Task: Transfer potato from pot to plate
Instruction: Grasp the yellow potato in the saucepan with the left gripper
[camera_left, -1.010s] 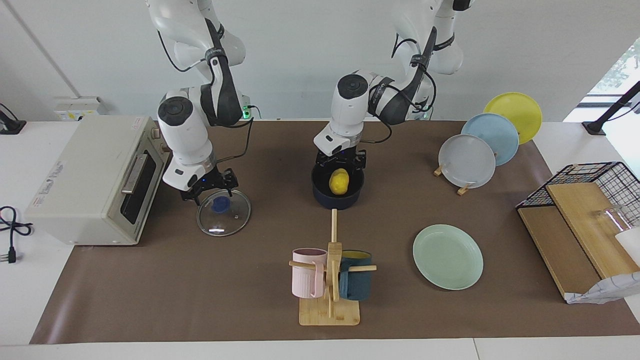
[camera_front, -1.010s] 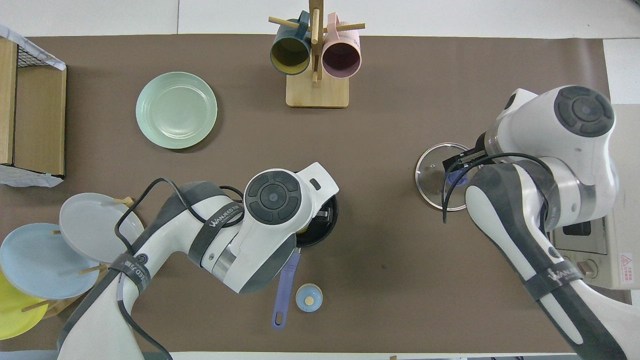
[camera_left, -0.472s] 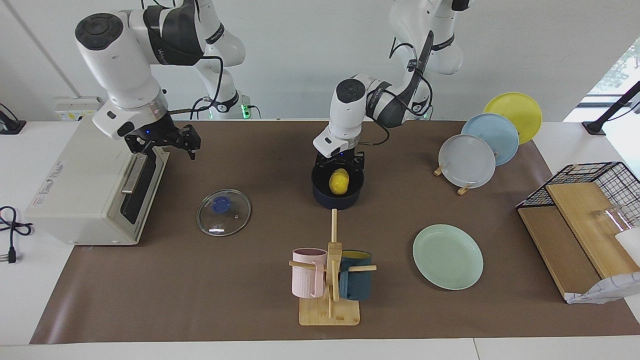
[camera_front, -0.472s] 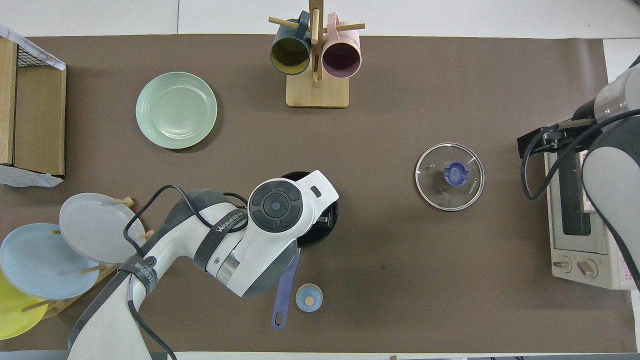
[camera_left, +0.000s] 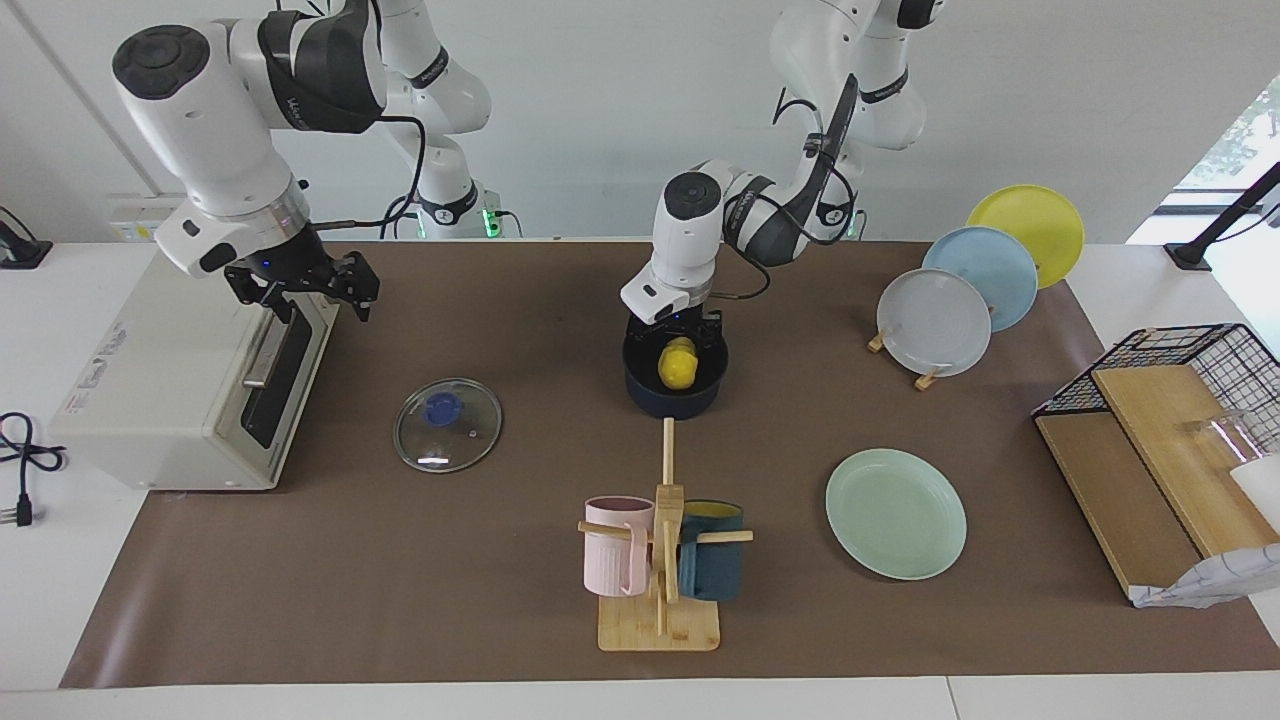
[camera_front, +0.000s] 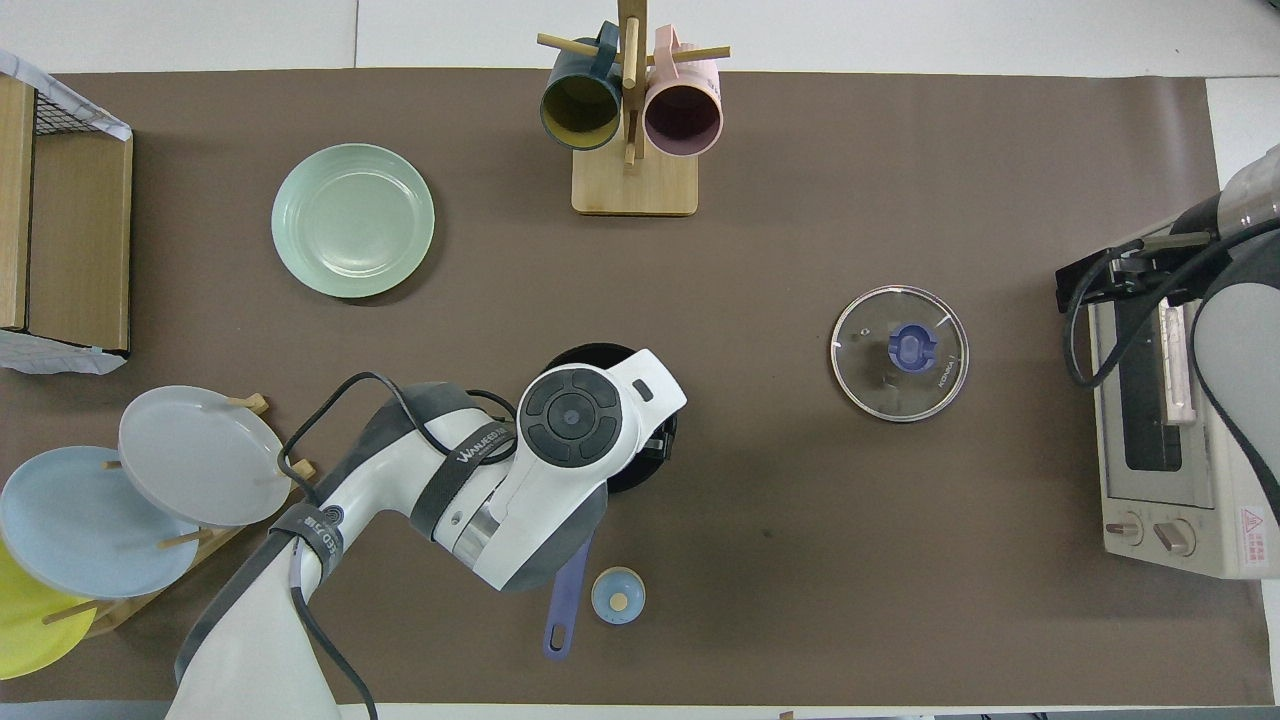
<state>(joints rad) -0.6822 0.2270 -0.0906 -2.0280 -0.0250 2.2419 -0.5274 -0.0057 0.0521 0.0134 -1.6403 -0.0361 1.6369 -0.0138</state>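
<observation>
The potato needs to move from the pot to the mint-green plate (camera_front: 352, 220). My left gripper should grab the potato by its rounded sides next.
The yellow potato (camera_left: 678, 362) lies in the dark navy pot (camera_left: 675, 392) at the middle of the table. My left gripper (camera_left: 676, 334) is open and sits low over the pot, its fingers on either side of the potato's top. In the overhead view the left arm covers the potato and most of the pot (camera_front: 592, 353); the blue handle (camera_front: 563, 605) points toward the robots. The mint-green plate (camera_left: 895, 513) (camera_front: 352, 220) lies empty, farther from the robots, toward the left arm's end. My right gripper (camera_left: 303, 293) (camera_front: 1095, 283) is open and empty, up over the toaster oven.
The glass lid (camera_left: 447, 424) lies flat toward the right arm's end, beside the toaster oven (camera_left: 190, 360). A mug rack (camera_left: 660, 560) stands farther out than the pot. A rack of three plates (camera_left: 935, 322) and a wire basket (camera_left: 1180, 400) stand at the left arm's end.
My right gripper has risen to over the toaster oven. My left gripper has settled a little lower over the potato.
</observation>
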